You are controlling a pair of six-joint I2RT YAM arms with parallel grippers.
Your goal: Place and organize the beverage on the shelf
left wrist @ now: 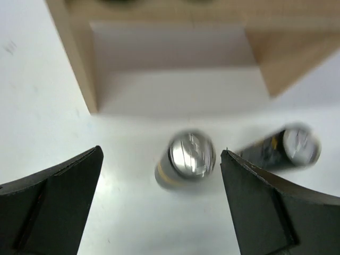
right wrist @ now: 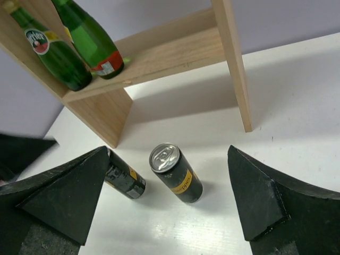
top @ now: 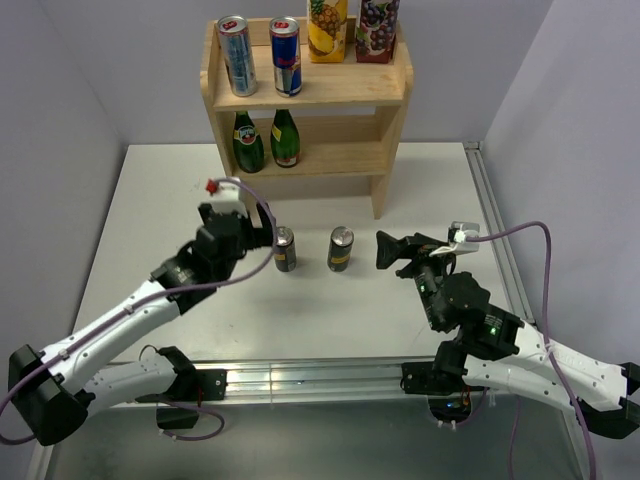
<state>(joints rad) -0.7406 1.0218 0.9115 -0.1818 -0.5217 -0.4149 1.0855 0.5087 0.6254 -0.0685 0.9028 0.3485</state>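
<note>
My left gripper is to grab the black can by its dark sides next, so the can's base stays free to stand on the shelf's board.
Two black cans with yellow bands stand on the white table. The left can point(top: 285, 249) is just right of my left gripper point(top: 267, 242), which is open; in the left wrist view this can point(left wrist: 190, 158) sits blurred between and ahead of the spread fingers point(left wrist: 161, 159), with the right can point(left wrist: 291, 149) beyond the right finger. My right gripper point(top: 384, 252) is open and points at the right can point(top: 341, 249). In the right wrist view that can point(right wrist: 176, 173) stands between the open fingers point(right wrist: 169, 154) and apart from them, and the left can point(right wrist: 125, 180) is partly behind the left finger. The wooden shelf point(top: 392, 92) stands behind.
The shelf's top tier holds two tall blue-silver cans point(top: 237, 55) point(top: 286, 55) and two juice cartons point(top: 328, 28) point(top: 377, 28). Its lower tier holds two green bottles point(top: 248, 143) point(top: 285, 139), also seen in the right wrist view point(right wrist: 87, 37). Grey walls close in the table.
</note>
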